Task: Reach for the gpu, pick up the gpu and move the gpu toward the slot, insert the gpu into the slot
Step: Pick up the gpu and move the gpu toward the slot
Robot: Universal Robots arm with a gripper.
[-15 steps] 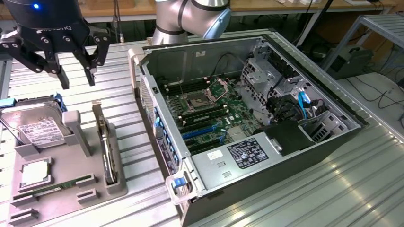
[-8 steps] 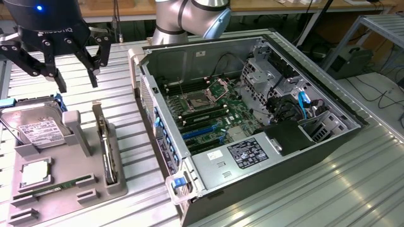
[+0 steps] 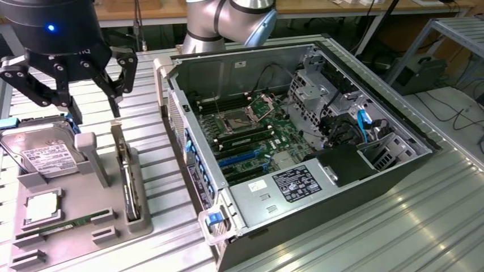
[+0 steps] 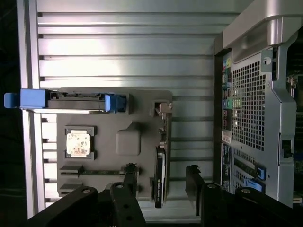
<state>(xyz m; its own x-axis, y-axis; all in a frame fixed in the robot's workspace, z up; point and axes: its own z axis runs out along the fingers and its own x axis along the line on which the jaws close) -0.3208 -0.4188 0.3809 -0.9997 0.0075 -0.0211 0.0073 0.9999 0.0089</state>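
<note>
The robot's gripper needs to grab the GPU across its upper edge (image 3: 124,165) to pick it up, because both sides of the GPU are free there and the grey holder holds the GPU's lower edge.
The gpu (image 3: 130,177) stands on its thin edge in a grey holder tray (image 3: 136,229), on the exterior view's left beside the open computer case (image 3: 363,187). My gripper (image 3: 92,110) hangs open above the tray's far end, with nothing between its fingers. In the wrist view the open gripper (image 4: 161,176) straddles the dark card of the gpu (image 4: 159,158), one finger (image 4: 130,177) on each side and apart from it. The card's silver bracket (image 4: 164,109) is at its far end. The blue slot (image 3: 240,157) lies on the green motherboard inside the case.
The tray also holds a silver hard drive (image 3: 42,154) with blue rails, a processor chip (image 3: 42,207) and a green memory stick (image 3: 67,224). Black memory slots, cables and a drive cage (image 3: 318,85) crowd the case interior. The table is ribbed aluminium (image 3: 423,226).
</note>
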